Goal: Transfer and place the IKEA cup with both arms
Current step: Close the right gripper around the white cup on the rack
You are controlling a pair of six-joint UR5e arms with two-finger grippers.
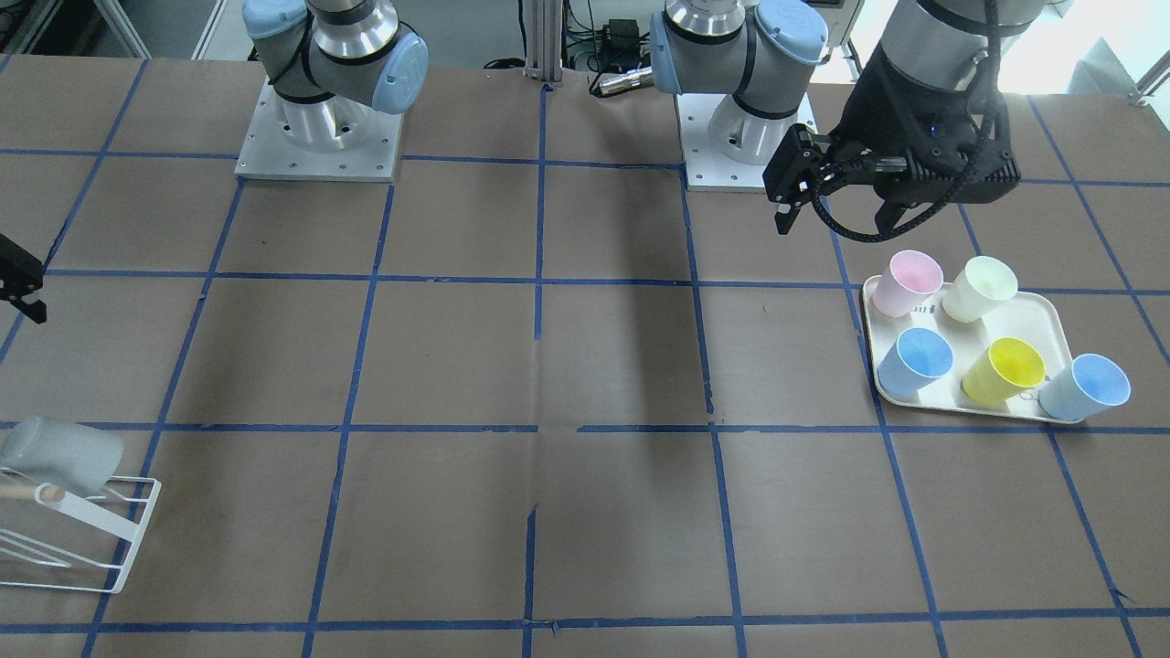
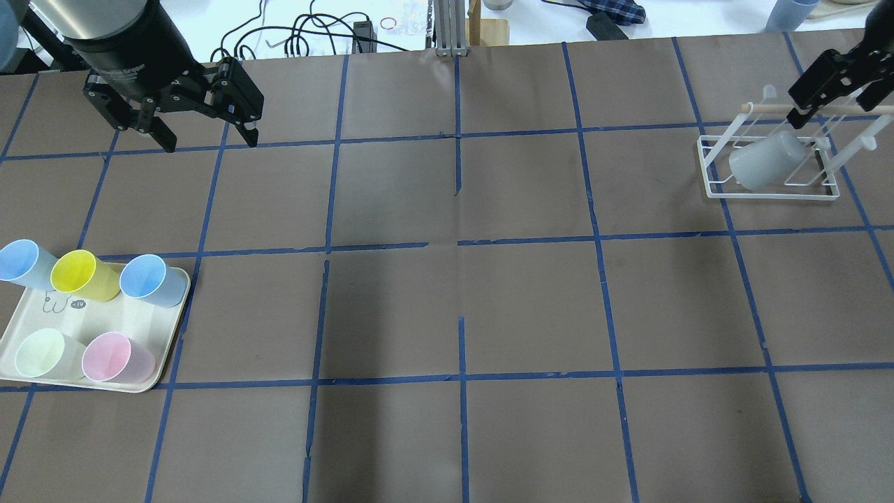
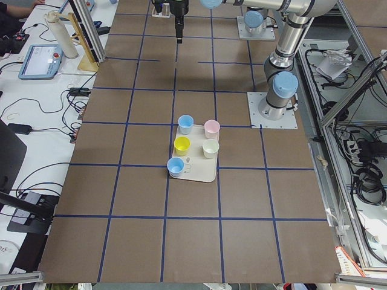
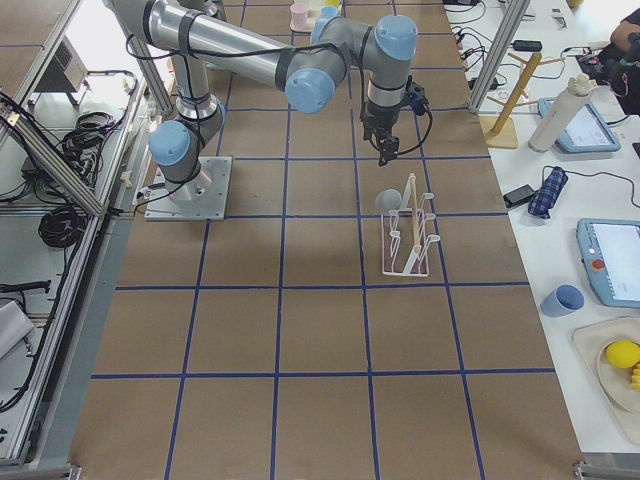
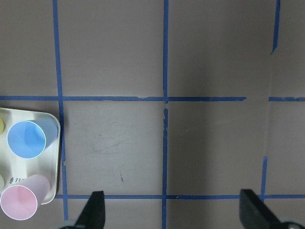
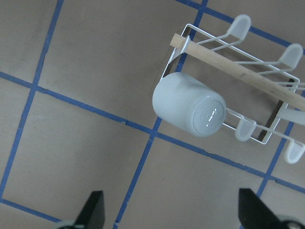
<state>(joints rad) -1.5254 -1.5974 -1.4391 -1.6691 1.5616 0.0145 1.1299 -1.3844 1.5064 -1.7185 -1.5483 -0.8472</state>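
Observation:
My right gripper next grabs the cup by its closed bottom end (image 6: pixel 206 114), which leaves the grey IKEA cup's open rim (image 6: pixel 160 94) free for my left gripper.
The grey IKEA cup (image 2: pixel 765 162) hangs tilted, mouth down, on a peg of a white wire rack (image 2: pixel 768 194) at the far right of the table. It also shows in the front view (image 1: pixel 59 452) and in the right wrist view (image 6: pixel 188 110), bottom towards the camera. My right gripper (image 2: pixel 834 105) hovers open above the rack's wooden bar, apart from the cup; its jaws frame the cup in the right wrist view (image 6: pixel 172 212). My left gripper (image 2: pixel 209 140) is open and empty, high over the table's far left, beyond the tray.
A cream tray (image 2: pixel 42 328) at the near left holds two light-blue cups, a yellow (image 2: pixel 84 274), a pale green and a pink cup (image 2: pixel 112 356). A further light-blue cup (image 2: pixel 21 262) stands at its far corner. Blue tape lines grid the brown table.

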